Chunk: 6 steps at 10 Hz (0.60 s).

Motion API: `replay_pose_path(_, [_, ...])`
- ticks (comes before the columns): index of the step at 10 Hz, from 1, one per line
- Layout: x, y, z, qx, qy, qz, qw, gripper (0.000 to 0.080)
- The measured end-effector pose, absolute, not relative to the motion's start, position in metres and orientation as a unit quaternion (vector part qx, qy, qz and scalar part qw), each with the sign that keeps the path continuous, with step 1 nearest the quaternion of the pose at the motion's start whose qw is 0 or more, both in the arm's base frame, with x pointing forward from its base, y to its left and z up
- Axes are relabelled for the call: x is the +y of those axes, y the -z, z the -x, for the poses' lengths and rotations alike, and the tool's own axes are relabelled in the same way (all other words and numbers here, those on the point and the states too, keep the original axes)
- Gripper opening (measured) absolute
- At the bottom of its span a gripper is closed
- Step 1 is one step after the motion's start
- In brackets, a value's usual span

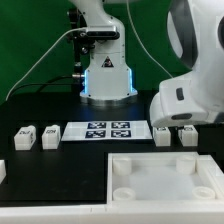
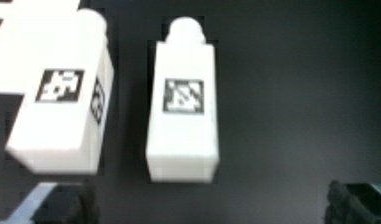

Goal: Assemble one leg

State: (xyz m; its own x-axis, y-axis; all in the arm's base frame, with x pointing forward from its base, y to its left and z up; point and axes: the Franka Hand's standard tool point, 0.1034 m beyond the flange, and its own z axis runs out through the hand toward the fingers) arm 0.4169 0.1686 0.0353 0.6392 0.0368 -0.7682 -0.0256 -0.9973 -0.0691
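My gripper grips the leg by its blunt square end (image 1: 188, 141) (image 2: 183, 160) next, leaving the leg's round tip free for the white tray-like piece.
In the wrist view two white legs lie side by side on the black table, each with a black-and-white tag: one leg (image 2: 183, 100) lies in the middle, the other (image 2: 62, 95) beside it. My gripper (image 2: 205, 205) is open and empty, its dark fingertips (image 2: 54, 205) wide apart, and the middle leg's near end reaches just short of the gap between them. In the exterior view these two legs (image 1: 163, 135) (image 1: 187, 135) sit under the arm's white body (image 1: 190, 95), which hides the gripper.
Two more legs (image 1: 24, 137) (image 1: 50, 136) lie at the exterior view's left. The marker board (image 1: 107, 131) lies between the pairs. The large white tray-like piece (image 1: 165, 178) sits in front. The robot base (image 1: 105, 75) stands behind.
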Motion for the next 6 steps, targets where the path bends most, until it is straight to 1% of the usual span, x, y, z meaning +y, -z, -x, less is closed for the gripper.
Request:
replay_pose_path(3, [0.172,-0.028,-0.402,0.013,-0.44,0.898,0.024,0.0648])
replay_pose_path(6, [0.172,-0.022,-0.398,0.013,-0.443,0.896,0.027,0.0648])
